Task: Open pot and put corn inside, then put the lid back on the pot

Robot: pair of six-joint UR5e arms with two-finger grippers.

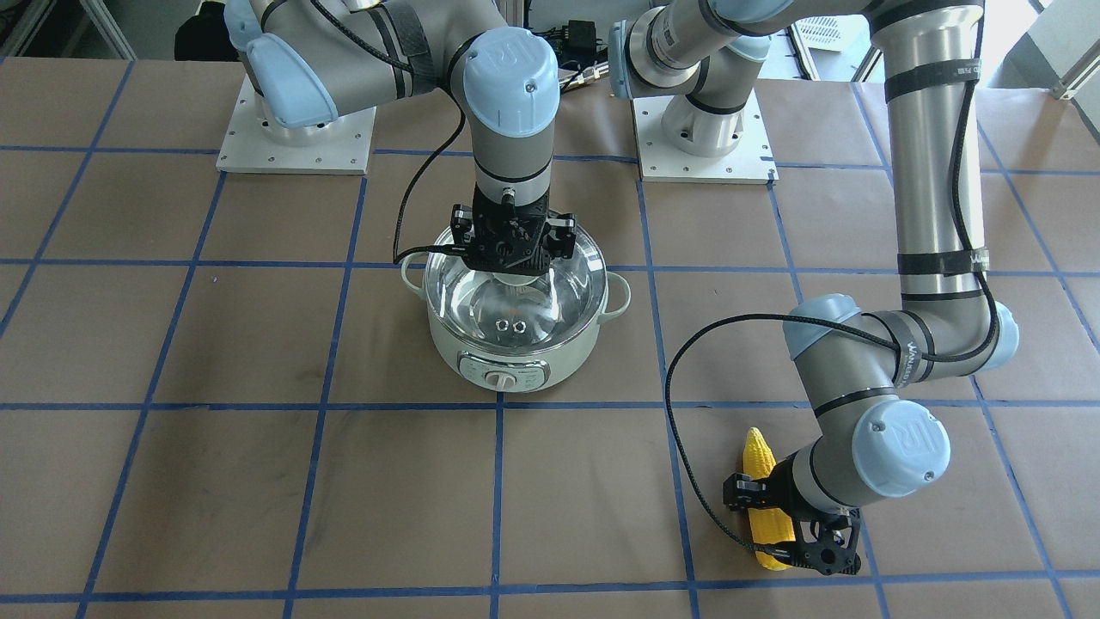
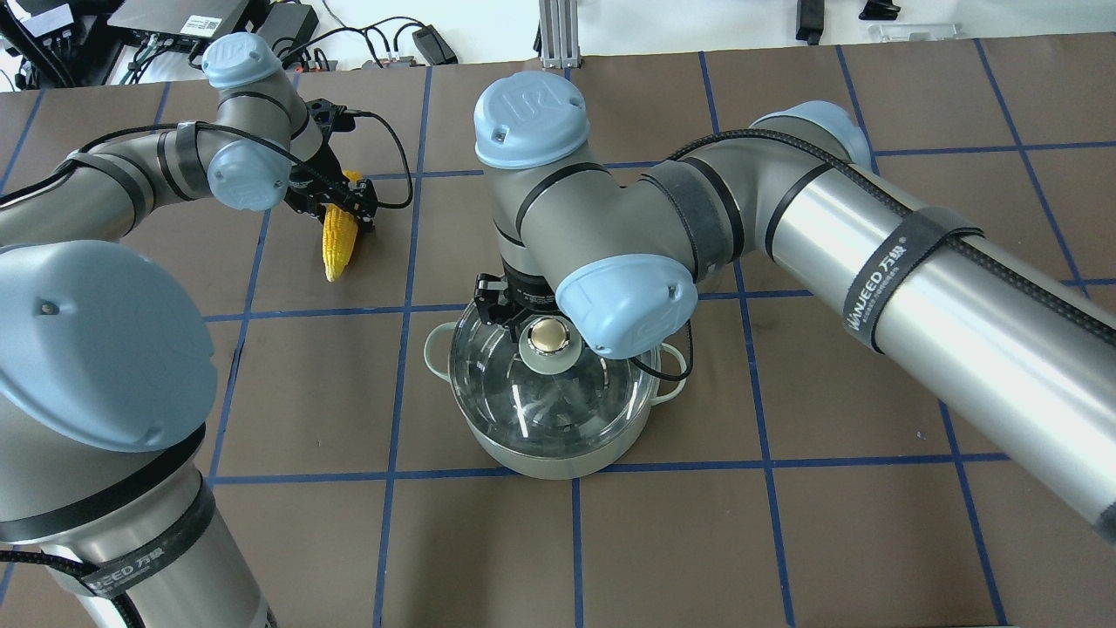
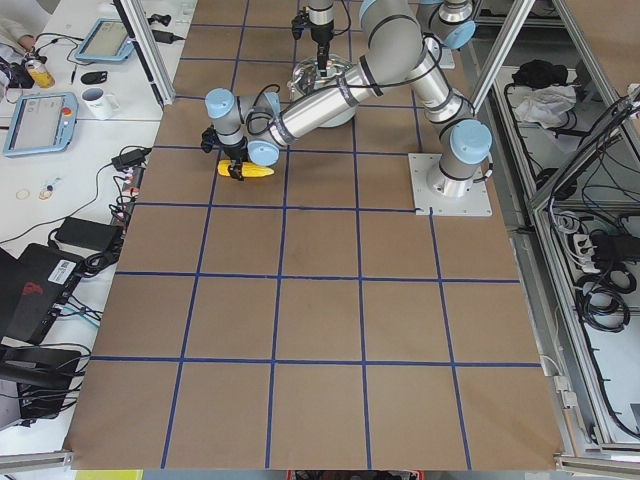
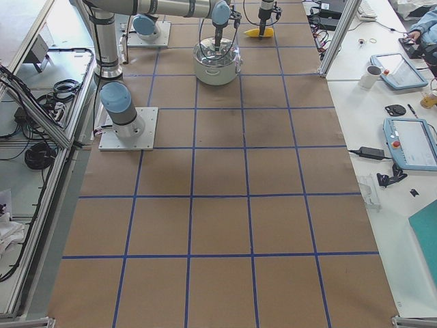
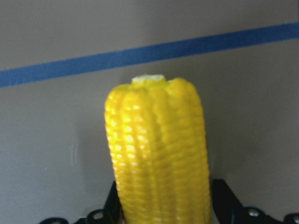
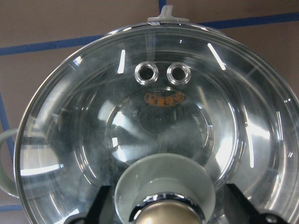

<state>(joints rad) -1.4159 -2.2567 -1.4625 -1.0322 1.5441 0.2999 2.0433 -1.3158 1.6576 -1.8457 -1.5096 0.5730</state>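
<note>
The glass lid is too wide and smooth for the fingers. My right gripper will next grab the lid by its narrow cream knob.
The mint-green pot stands mid-table with the glass lid seated on it. My right gripper hangs straight down over the lid. Its jaws are open on either side of the cream knob, and one finger stands clear of the knob base. The yellow corn lies on the table far from the pot, on my left. My left gripper is shut on its thick end. In the left wrist view the corn fills the space between the fingers. It also shows in the overhead view.
Brown paper with a blue tape grid covers the table. The two arm base plates stand at the robot side. A black cable loops beside the left wrist. Operator desks with tablets lie beyond the table's near side.
</note>
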